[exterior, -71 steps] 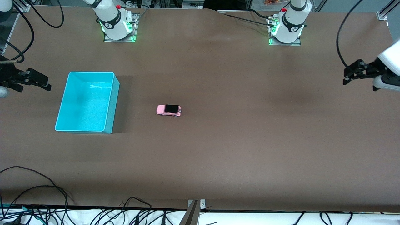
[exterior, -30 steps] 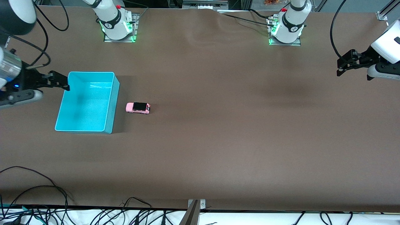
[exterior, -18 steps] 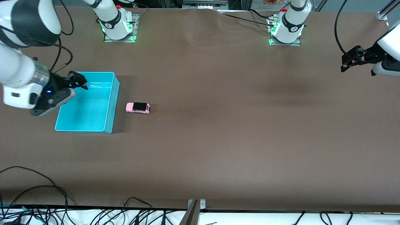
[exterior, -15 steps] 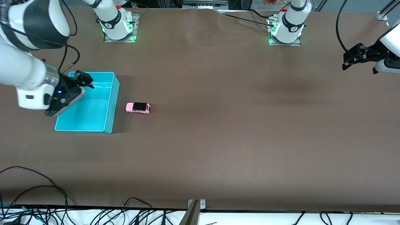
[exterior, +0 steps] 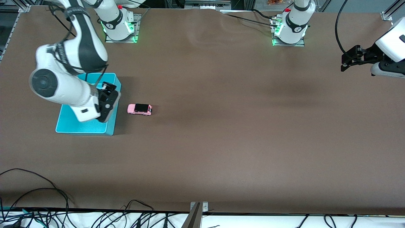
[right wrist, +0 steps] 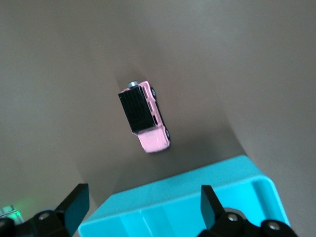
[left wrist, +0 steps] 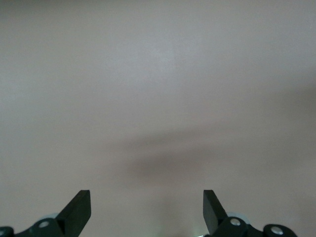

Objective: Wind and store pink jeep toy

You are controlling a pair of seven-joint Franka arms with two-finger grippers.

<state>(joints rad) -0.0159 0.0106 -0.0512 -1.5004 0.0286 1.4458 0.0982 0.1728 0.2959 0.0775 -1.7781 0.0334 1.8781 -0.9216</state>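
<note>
My right gripper picks up the pink jeep toy (exterior: 140, 109) by the sides of its body next, to store the jeep in the cyan bin.
The pink jeep toy (exterior: 140, 109) stands on the brown table beside the cyan bin (exterior: 109, 126), on the bin's side toward the left arm's end. It also shows in the right wrist view (right wrist: 144, 116), upright on its wheels, past the bin's wall (right wrist: 173, 202). My right gripper (exterior: 109, 89) is open and empty, up over the bin's wall that faces the jeep. My left gripper (exterior: 348, 61) is open and empty, up over the table's edge at the left arm's end; its wrist view shows only bare table between the fingertips (left wrist: 79, 207).
The two arm bases (exterior: 118, 23) (exterior: 289, 27) stand along the edge farthest from the front camera. Cables (exterior: 38, 196) lie along the nearest edge, with a metal bracket (exterior: 197, 210) at its middle.
The jeep rolled toward the bin and has stood still beside it for the last second. My right arm swung in from the table's end over the bin. My left gripper barely shifted.
</note>
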